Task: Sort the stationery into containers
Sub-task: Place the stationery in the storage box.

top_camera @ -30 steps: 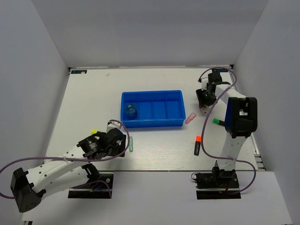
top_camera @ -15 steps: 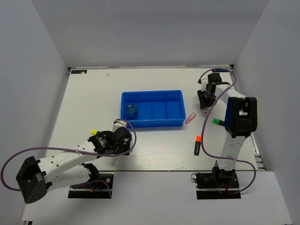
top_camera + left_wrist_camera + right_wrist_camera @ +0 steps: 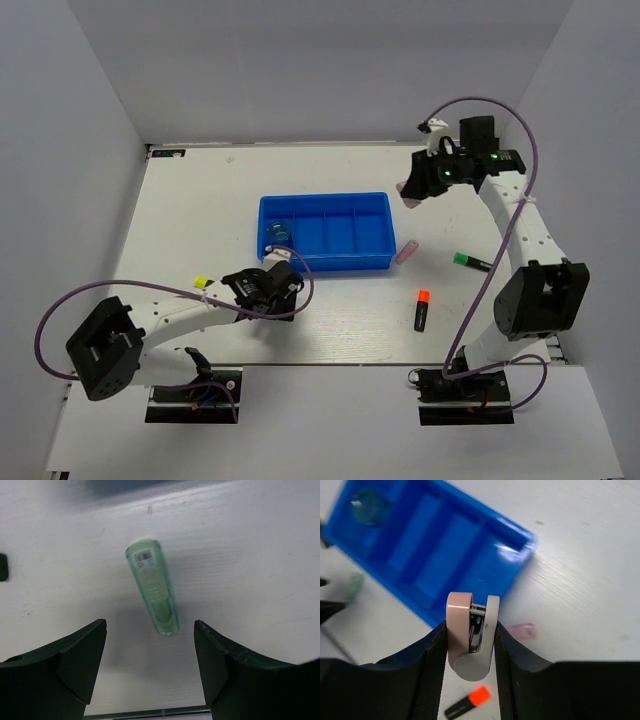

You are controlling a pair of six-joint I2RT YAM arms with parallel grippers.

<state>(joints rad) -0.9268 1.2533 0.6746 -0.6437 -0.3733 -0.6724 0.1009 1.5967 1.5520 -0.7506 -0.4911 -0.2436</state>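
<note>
I should lower my left gripper before I close it on the pale green tube. Its fingers are above the tabletop and don't reach the tube's middle [image 3: 154,589] yet.
The blue tray [image 3: 325,197] lies mid-table, with the translucent blue roll [image 3: 277,232] in its leftmost compartment. My left gripper [image 3: 280,283] is open just in front of the tray's near left corner. In the left wrist view the pale green tube [image 3: 152,592] lies on the table, its near end between the open fingers of that gripper [image 3: 150,630]. The top view hides this tube. My right gripper [image 3: 413,188] is raised right of the tray and shut on a pink and white stapler [image 3: 470,635]. The tray [image 3: 520,532] and blue roll [image 3: 367,502] show below it.
A pink tube [image 3: 408,252] lies by the tray's near right corner and also shows in the right wrist view [image 3: 522,630]. An orange-capped marker [image 3: 421,309] and a green-capped marker [image 3: 472,262] lie to the right. A yellow cap [image 3: 200,283] shows by my left arm.
My left gripper has moved right and slightly back, over the green tube. My right gripper has risen from the table with the stapler and swung back and left.
</note>
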